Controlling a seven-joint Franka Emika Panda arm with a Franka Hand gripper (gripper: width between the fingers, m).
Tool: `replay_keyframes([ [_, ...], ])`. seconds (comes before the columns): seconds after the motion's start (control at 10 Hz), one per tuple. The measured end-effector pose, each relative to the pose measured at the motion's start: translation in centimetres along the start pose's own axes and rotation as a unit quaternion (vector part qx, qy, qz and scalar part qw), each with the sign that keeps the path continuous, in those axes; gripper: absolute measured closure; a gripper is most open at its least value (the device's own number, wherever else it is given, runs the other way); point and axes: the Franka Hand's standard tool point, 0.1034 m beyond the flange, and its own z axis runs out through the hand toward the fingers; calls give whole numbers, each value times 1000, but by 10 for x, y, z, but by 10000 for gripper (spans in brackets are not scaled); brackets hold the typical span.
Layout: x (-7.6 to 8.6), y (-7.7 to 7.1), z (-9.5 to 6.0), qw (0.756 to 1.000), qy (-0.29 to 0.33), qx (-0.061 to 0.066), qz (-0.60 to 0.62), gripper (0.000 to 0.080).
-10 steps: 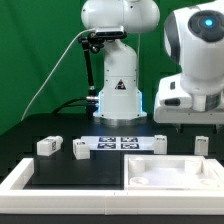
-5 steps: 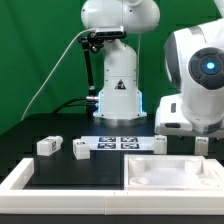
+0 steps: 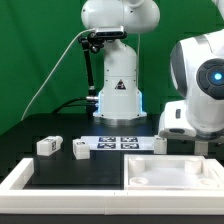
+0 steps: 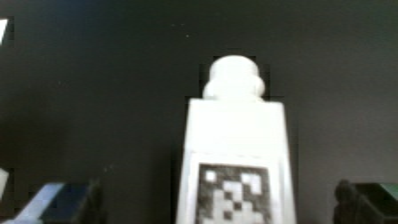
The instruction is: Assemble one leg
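I should close my gripper on the white leg (image 4: 235, 150) now, because my open fingers are on either side of the leg in the wrist view.
In the wrist view a leg (image 4: 235, 150), a white post with a rounded peg at its far end and a marker tag on its upper face, lies on the black table. My gripper (image 4: 217, 202) is open, with one dark fingertip (image 4: 59, 203) on each side of the leg and a clear gap to both. In the exterior view the gripper (image 3: 203, 146) is low over the table at the exterior view's right, and the arm mostly hides that leg. Three other legs (image 3: 48, 145), (image 3: 80, 149), (image 3: 159, 144) lie on the table.
The large flat white square part with a raised rim (image 3: 170, 172) lies in front of the gripper. The marker board (image 3: 118, 143) lies mid-table. A white border rim (image 3: 18, 178) runs along the front left. The robot base (image 3: 118, 95) stands behind.
The arm has moved toward the exterior view's right and come down lower, so the gripper now sits around the rightmost leg. The other parts have not moved.
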Motion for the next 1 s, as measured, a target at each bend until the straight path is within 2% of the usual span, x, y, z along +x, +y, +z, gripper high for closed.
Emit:
replay_keyframes([
  [0.1,0,0,1,1000,-1,-1,0,150],
  [0.2,0,0,1,1000,-1,0,0,241],
  [0.3,0,0,1,1000,-1,0,0,241],
  [0.4,0,0,1,1000,-1,0,0,435],
  [0.5,0,0,1,1000,-1,0,0,512],
  [1.0,-1,3,-1,1000,-2,0,-3,512],
])
